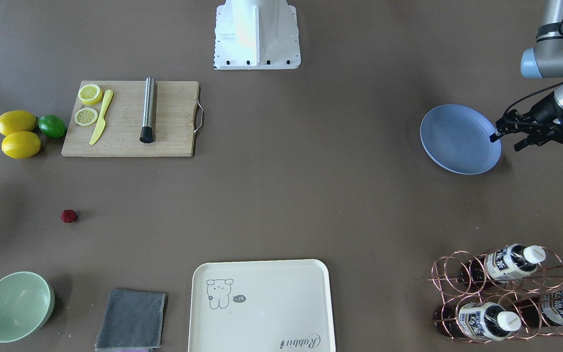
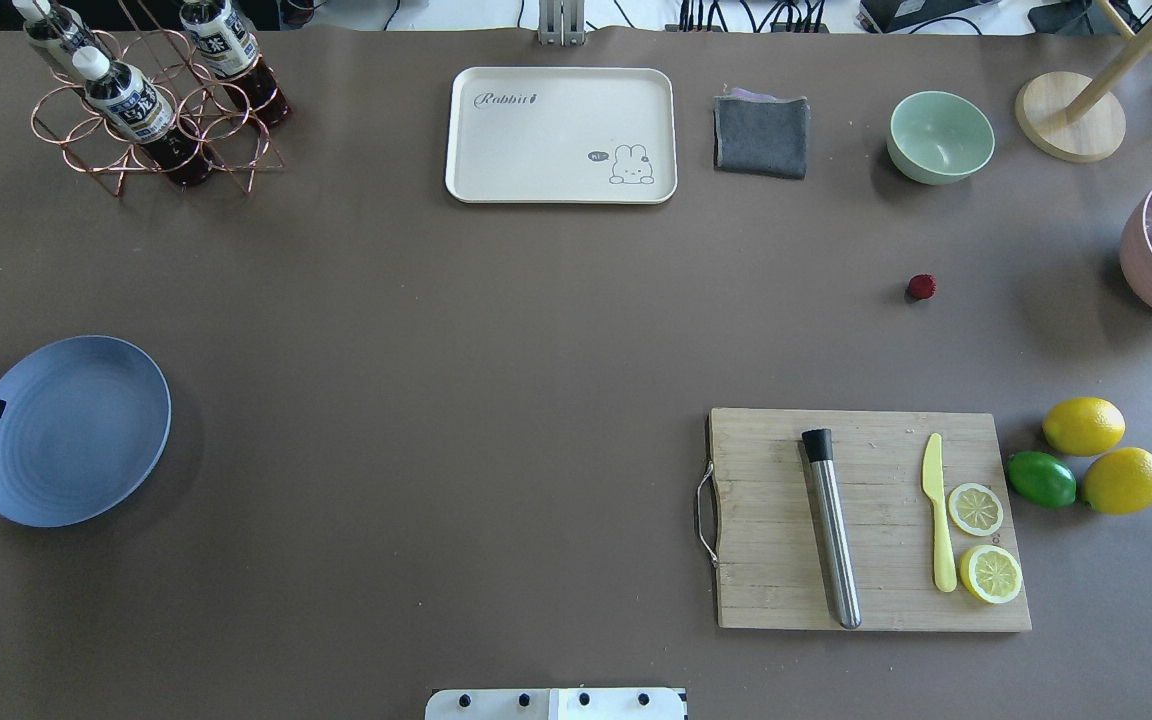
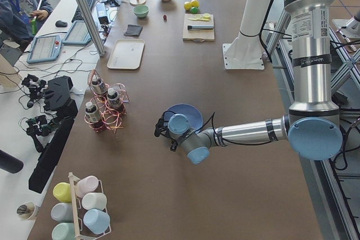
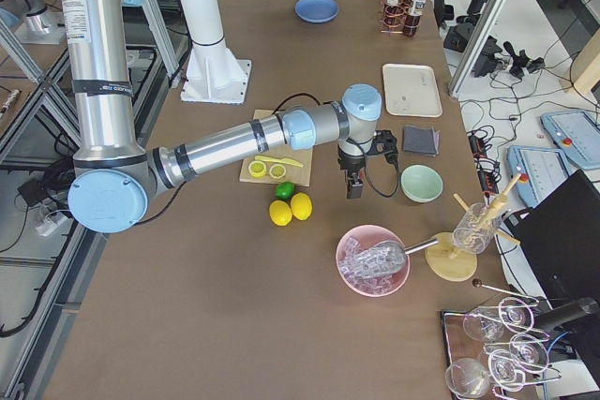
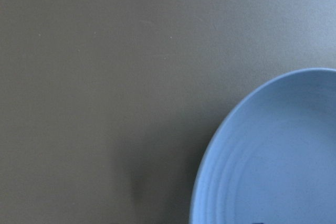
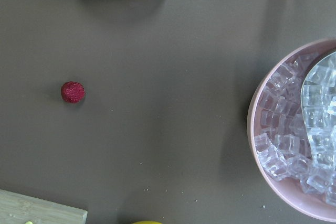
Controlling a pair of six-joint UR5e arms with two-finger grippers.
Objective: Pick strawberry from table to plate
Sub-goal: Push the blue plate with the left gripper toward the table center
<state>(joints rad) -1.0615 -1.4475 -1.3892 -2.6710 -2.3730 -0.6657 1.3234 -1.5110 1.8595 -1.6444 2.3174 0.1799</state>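
My left gripper grabs the plate by its rim (image 1: 500,151) next, so that the blue plate's flat middle (image 1: 459,140) stays free for the strawberry.
The strawberry (image 2: 921,287), a tiny dark-red berry, lies alone on the table (image 2: 496,350), between the green bowl and the cutting board; the right wrist view has it at left (image 6: 73,92). The blue plate (image 2: 69,430) rests flat at the table's opposite end and holds nothing (image 1: 460,139). My left gripper (image 1: 505,142) hovers at the plate's outer rim, its two fingers apart and the rim between them. My right gripper (image 4: 354,185) hangs above the table between the strawberry and the pink bowl; whether it is open or shut does not show.
A wooden cutting board (image 2: 866,520) carries a steel muddler, a yellow knife and lemon slices. Two lemons and a lime (image 2: 1041,479) sit beside it. A green bowl (image 2: 940,135), a pink bowl of ice (image 6: 299,140), a cream tray (image 2: 561,135), a grey cloth (image 2: 761,135) and a bottle rack (image 2: 151,100) line the far edge.
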